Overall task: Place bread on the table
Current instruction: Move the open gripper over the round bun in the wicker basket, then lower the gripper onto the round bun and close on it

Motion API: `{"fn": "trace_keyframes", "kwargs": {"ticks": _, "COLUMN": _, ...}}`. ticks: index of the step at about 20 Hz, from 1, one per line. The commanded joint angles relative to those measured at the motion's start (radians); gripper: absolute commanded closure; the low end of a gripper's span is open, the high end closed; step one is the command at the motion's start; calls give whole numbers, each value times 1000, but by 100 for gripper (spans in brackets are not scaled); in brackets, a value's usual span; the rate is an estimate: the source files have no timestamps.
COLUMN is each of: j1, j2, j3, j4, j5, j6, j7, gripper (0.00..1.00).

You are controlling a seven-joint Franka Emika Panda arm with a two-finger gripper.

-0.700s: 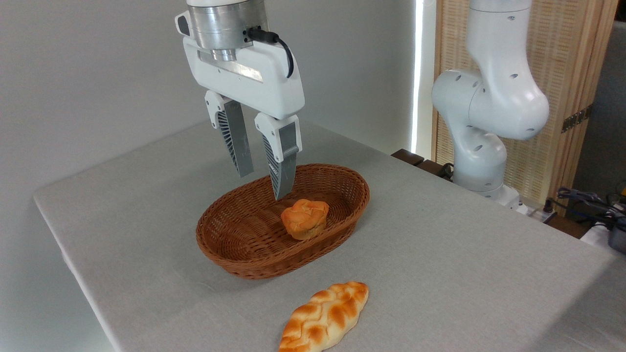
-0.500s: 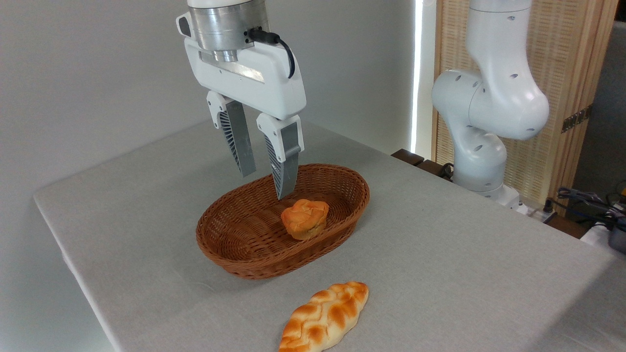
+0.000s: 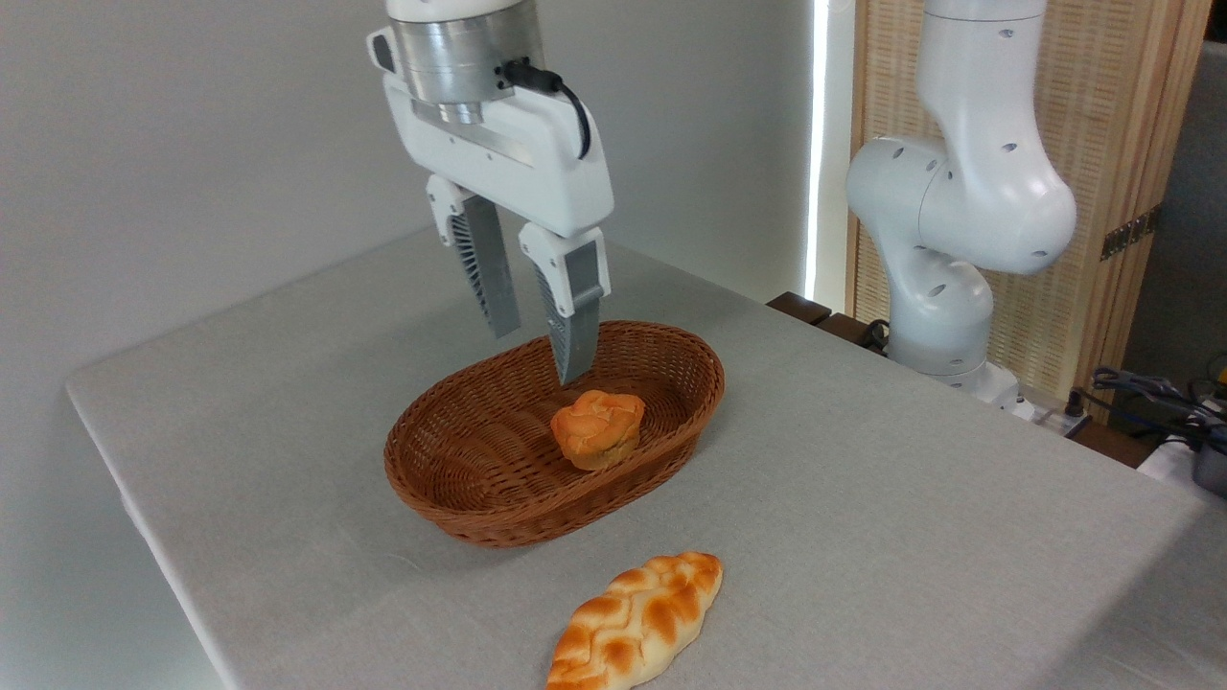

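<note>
I should next grab the small bun by its rounded orange top to put the bread on the tabletop.
The bread, a small orange-golden muffin-shaped bun, sits inside a brown oval wicker basket, toward its right half. My gripper hangs open above the basket, just up and to the left of the bun, with nothing between its ribbed grey fingers. The nearer fingertip ends a short way above the bun's top without touching it. The table is covered in light grey cloth and carries the basket.
A longer braided golden-and-cream loaf lies on the cloth in front of the basket, near the front edge. The arm's white base and lower joints stand at the table's right rear. Cables lie at the far right.
The gripper has shifted to the right, toward a spot over the bun, still open. The bun, basket and braided loaf have not moved.
</note>
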Motion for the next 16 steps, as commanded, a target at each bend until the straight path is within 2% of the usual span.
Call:
{"fn": "trace_keyframes", "kwargs": {"ticks": 1, "j1": -7, "j2": -120, "j3": -10, "j4": -183, "j5": -81, "j6": 43, "j7": 33, "gripper": 0}}
{"fn": "trace_keyframes", "kwargs": {"ticks": 3, "j1": -12, "j2": -161, "j3": -59, "j4": -290, "j5": -106, "j6": 129, "j7": 42, "gripper": 0}}
{"fn": "trace_keyframes", "kwargs": {"ticks": 5, "j1": -26, "j2": -181, "j3": -90, "j4": -372, "j5": -106, "j6": 176, "j7": 42, "gripper": 0}}
{"fn": "trace_keyframes", "kwargs": {"ticks": 9, "j1": -61, "j2": -181, "j3": -122, "j4": -459, "j5": -106, "j6": 253, "j7": 45, "gripper": 0}}
{"fn": "trace_keyframes", "kwargs": {"ticks": 11, "j1": -61, "j2": -183, "j3": -147, "j4": -482, "j5": -81, "j6": 275, "j7": 68, "gripper": 0}}
{"fn": "trace_keyframes", "kwargs": {"ticks": 13, "j1": -58, "j2": -183, "j3": -147, "j4": -482, "j5": -38, "j6": 273, "j7": 114, "gripper": 0}}
{"fn": "trace_keyframes", "kwargs": {"ticks": 16, "j1": -58, "j2": -177, "j3": -148, "j4": -484, "j5": 0, "j6": 273, "j7": 125, "gripper": 0}}
